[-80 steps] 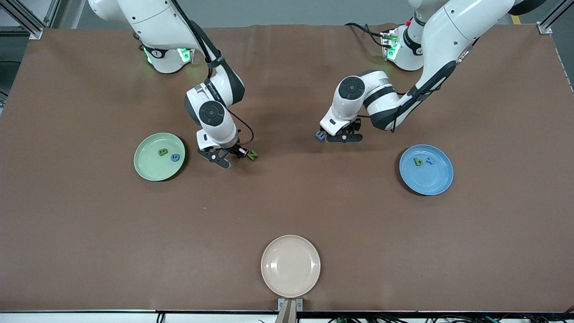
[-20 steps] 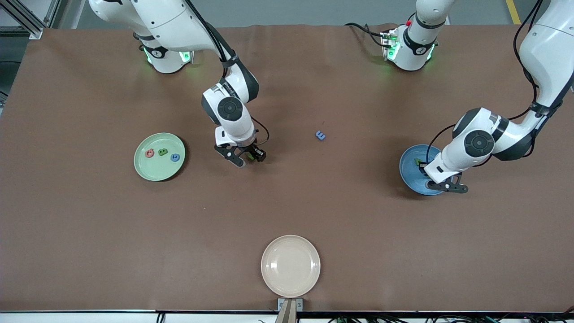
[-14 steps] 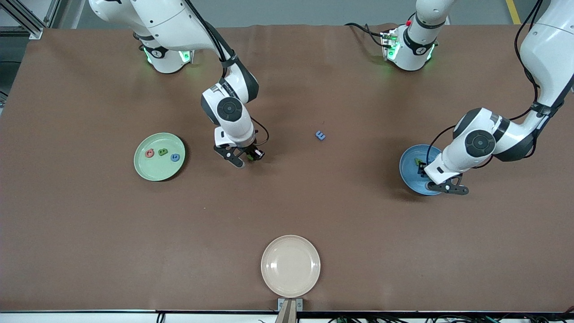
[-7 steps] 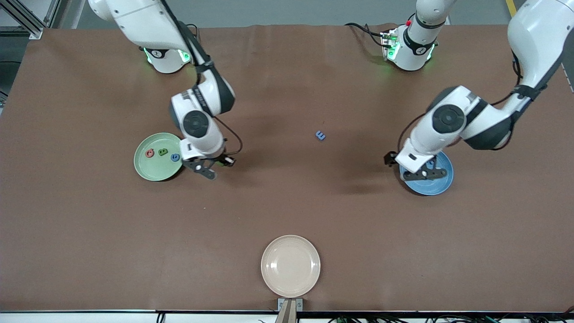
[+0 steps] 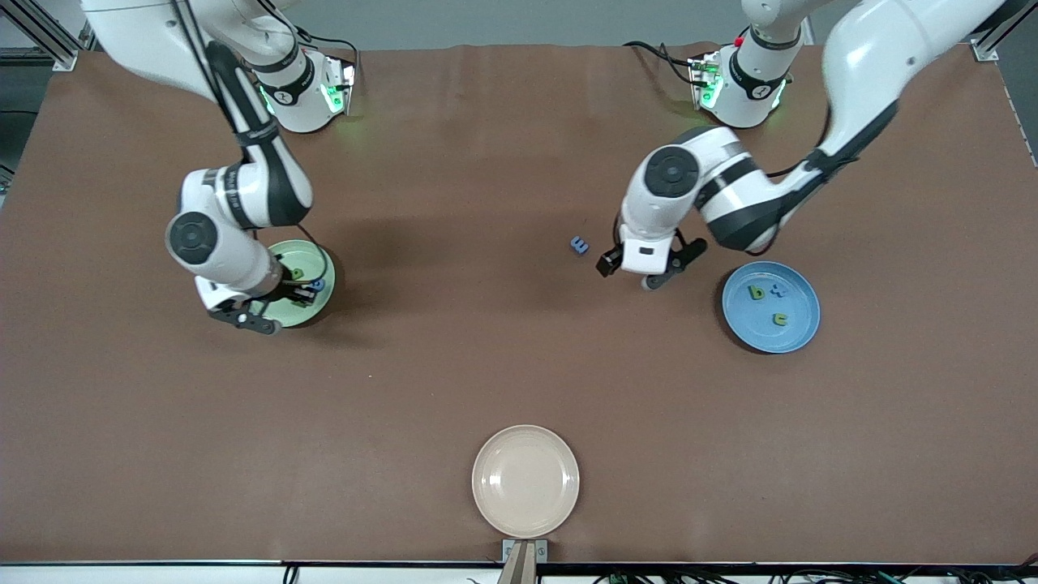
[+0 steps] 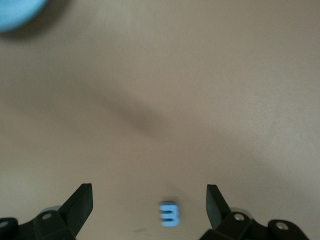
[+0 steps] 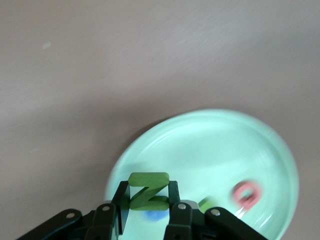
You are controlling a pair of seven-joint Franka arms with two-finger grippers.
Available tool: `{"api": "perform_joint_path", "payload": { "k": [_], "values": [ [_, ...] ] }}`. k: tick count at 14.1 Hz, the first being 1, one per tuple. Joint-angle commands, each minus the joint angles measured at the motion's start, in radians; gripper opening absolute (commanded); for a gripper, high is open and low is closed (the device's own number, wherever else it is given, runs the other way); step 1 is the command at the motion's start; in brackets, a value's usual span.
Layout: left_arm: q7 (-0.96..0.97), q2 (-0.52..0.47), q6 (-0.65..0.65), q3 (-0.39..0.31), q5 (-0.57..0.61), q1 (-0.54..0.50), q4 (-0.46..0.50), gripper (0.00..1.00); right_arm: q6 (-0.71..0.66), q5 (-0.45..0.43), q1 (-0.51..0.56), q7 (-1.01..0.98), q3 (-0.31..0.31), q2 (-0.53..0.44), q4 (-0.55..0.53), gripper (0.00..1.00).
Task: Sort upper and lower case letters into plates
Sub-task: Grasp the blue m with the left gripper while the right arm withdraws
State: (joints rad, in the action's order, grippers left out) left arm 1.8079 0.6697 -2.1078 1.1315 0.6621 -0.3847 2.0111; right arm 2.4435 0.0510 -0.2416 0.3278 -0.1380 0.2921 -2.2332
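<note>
My left gripper picks up the blue letter m (image 5: 579, 244) by its body next, to sort the lowercase letters onto the blue plate (image 5: 799, 337).
My right gripper (image 5: 245, 319) hangs over the rim of the pale green plate (image 5: 323, 298), shut on a green letter (image 7: 148, 191). In that plate (image 7: 210, 145) lie a red letter (image 7: 246, 194), a blue letter (image 5: 317, 285) and a green letter (image 5: 297, 274). My left gripper (image 5: 671, 266) is open over the bare table between the blue plate (image 5: 799, 337) and a lone blue letter (image 5: 579, 245). That letter (image 6: 169, 214) shows low between its fingers (image 6: 80, 200). The blue plate holds a green b (image 5: 757, 293), a blue x (image 5: 778, 291) and a green c (image 5: 780, 319).
A cream-white plate (image 5: 525, 481) sits at the table's front edge, nearest the front camera. Brown tabletop (image 5: 519, 365) spreads between the plates.
My right gripper carried the green letter from mid-table to over the green plate. My left gripper opened, left a green letter in the blue plate, and swung toward the lone blue letter.
</note>
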Motion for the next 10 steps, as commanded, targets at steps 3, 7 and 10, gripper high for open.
{"api": "perform_joint_path", "payload": {
  "k": [3, 7, 10],
  "values": [
    [0.217, 0.022, -0.153, -0.263, -0.019, 0.315, -0.052, 1.0, 0.106, -0.016, 0.097, -0.136, 0.021, 0.018, -0.042, 0.01],
    [0.223, 0.044, -0.186, -0.288, -0.018, 0.359, -0.026, 1.0, 0.121, -0.013, 0.099, -0.142, 0.028, 0.036, -0.049, 0.02],
    [0.225, 0.041, -0.224, -0.288, -0.016, 0.357, 0.024, 1.0, 0.118, -0.013, 0.064, -0.141, 0.029, 0.035, -0.062, 0.02]
  ]
}}
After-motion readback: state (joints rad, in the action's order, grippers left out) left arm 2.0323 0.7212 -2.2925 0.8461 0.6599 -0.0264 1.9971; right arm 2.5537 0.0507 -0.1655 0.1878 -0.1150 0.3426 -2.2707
